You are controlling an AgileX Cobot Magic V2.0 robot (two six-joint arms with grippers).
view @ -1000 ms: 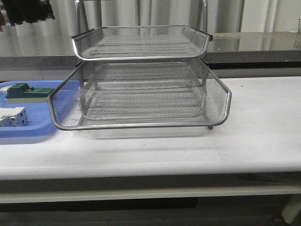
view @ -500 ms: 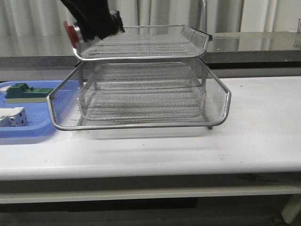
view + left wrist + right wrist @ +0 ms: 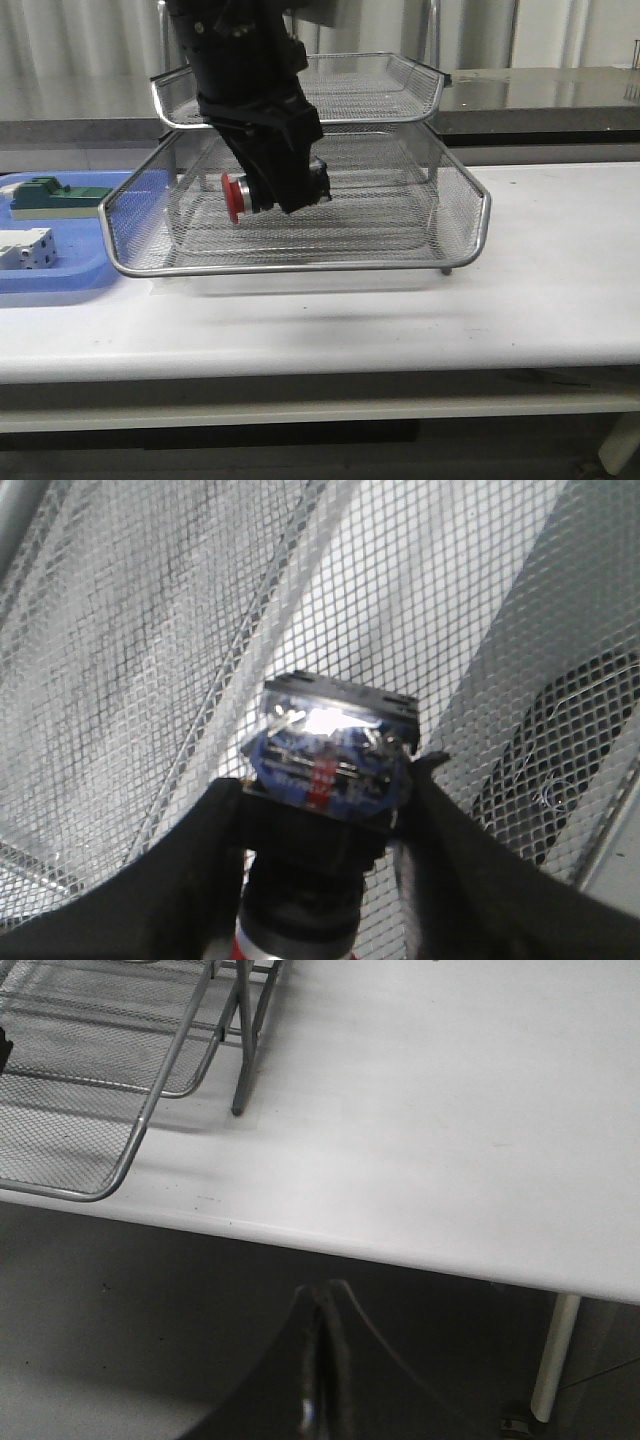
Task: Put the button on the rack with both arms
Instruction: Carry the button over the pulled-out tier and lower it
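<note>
The button's red cap [image 3: 234,198] is over the lower tray's mesh [image 3: 375,225] and inside the tray's rim, so my left gripper needs to open now and the button would land on the mesh.
The button [image 3: 240,194] shows its red cap toward the left, and my left gripper [image 3: 285,188] is shut on its black body. It hangs inside the wide tray of the silver mesh rack [image 3: 300,267], below the top tier [image 3: 380,88]. I cannot tell if it touches the mesh. In the left wrist view the button's blue rear block [image 3: 328,763] sits between the dark fingers [image 3: 210,850] of the left gripper [image 3: 328,785], with mesh all around. My right gripper [image 3: 322,1300] is shut and empty, high off the table's front edge [image 3: 420,1245].
A shallow blue tray [image 3: 60,285] at the left of the rack holds a green block [image 3: 50,195] and a white block with dark dots [image 3: 28,248]. A rack leg [image 3: 242,1070] and tray corner [image 3: 100,1185] lie near the right arm. Bare white table [image 3: 560,260] is to the right.
My left arm has brought the button down and to the right, from the top tier's left rim into the wide tray below it.
</note>
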